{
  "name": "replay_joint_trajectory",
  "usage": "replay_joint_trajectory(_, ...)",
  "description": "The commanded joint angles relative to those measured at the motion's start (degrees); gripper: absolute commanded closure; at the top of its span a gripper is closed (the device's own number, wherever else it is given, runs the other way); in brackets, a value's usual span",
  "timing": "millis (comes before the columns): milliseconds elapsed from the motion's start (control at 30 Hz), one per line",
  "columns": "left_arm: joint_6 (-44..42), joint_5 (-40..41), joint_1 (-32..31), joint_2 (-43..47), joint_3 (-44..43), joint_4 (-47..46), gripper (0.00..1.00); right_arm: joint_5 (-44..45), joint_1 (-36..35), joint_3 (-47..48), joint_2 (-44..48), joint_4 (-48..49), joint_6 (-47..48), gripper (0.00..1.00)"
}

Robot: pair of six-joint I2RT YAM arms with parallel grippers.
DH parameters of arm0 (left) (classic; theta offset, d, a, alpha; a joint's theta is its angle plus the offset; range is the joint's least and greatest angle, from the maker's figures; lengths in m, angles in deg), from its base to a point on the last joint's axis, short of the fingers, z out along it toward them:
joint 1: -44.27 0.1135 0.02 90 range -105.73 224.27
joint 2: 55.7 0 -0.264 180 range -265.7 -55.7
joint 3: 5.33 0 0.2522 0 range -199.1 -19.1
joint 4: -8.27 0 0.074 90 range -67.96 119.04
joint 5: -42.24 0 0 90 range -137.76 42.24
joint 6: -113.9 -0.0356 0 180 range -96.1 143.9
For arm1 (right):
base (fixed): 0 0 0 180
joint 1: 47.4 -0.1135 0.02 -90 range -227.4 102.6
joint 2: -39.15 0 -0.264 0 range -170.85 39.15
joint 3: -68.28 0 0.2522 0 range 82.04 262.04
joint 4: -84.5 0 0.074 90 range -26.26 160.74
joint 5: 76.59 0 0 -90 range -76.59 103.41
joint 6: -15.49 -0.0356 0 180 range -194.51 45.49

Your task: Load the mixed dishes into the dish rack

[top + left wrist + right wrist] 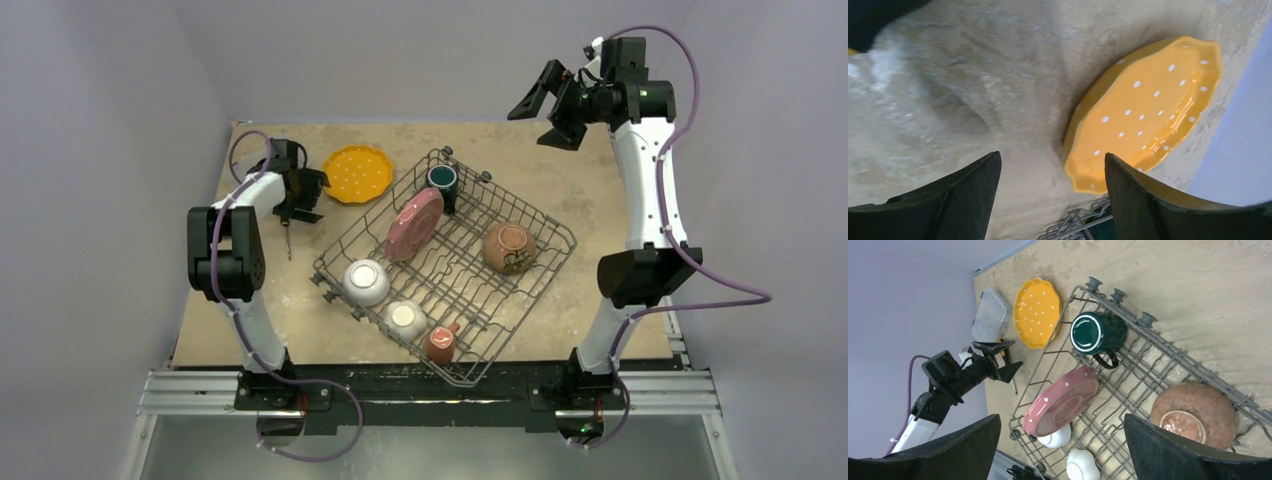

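The yellow plate would stay on the tabletop if I lifted my left gripper now, because its fingers are wide open by the yellow plate's rim point(330, 189).
The yellow plate point(357, 173) lies flat on the table left of the dish rack point(540, 213). My left gripper point(316, 195) is open and empty, low beside the plate's near-left rim; the plate fills the upper right of the left wrist view point(1148, 110), just past my right finger. In the rack are the dark teal mug point(442, 182), the pink dotted plate point(414, 224) on edge, the brown bowl point(508, 247), the white bowl point(365, 282), the small floral bowl point(405, 319) and the red-and-white mug point(441, 343). My right gripper point(542, 118) is open and empty, high above the rack's far side.
A screwdriver point(288, 240) lies on the table under the left arm. A clear plastic box point(990, 315) sits by the left wall behind the left gripper point(998, 365). The rack's far corner point(1075, 222) shows just below the yellow plate.
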Motion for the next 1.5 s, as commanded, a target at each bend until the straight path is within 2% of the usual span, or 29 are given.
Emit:
replay_joint_trajectory(0,-0.1,1.4,-1.7,-3.4,-5.5,-4.3,0.27,-2.6,1.4,1.2,0.4,0.4,2.2,0.06)
replay_joint_trajectory(100,1.4,2.4,-3.5,-6.3,-8.8,-0.3,0.30,-3.2,2.3,1.6,-0.8,0.4,3.0,0.06)
replay_joint_trajectory(367,4.9,8.5,-5.8,-9.4,-13.1,2.3,0.42,-4.6,7.1,5.3,-4.2,-2.2,5.4,0.07)
replay_joint_trajectory(533,5.7,8.6,-6.1,-11.9,-16.1,5.5,0.51,-4.7,9.4,6.2,-5.3,-3.5,6.3,0.08)
replay_joint_trajectory(567,5.9,8.7,-6.2,-12.2,-16.4,5.8,0.55,-4.5,9.9,6.3,-1.9,-3.7,6.5,0.08)
replay_joint_trajectory(633,6.4,8.9,-6.4,-13.0,-17.3,7.4,0.59,-4.4,10.1,6.1,-5.4,-4.0,6.9,0.08)
replay_joint_trajectory(933,6.3,8.7,-6.5,-14.2,-17.7,8.9,0.72,-4.6,10.6,6.2,-6.0,-4.0,7.7,0.08)
replay_joint_trajectory(1133,5.2,8.7,-6.5,-14.7,-17.2,9.0,0.87,-4.7,10.8,6.1,-5.8,-4.3,8.0,0.08)
replay_joint_trajectory(1233,5.0,7.8,-6.2,-14.3,-15.7,8.3,1.00,-4.9,10.8,5.8,-5.5,-4.3,8.1,0.08)
replay_joint_trajectory(1467,3.8,6.7,-5.2,-9.9,-13.4,2.6,1.00,-5.4,10.8,4.5,-4.5,-3.9,7.8,0.08)
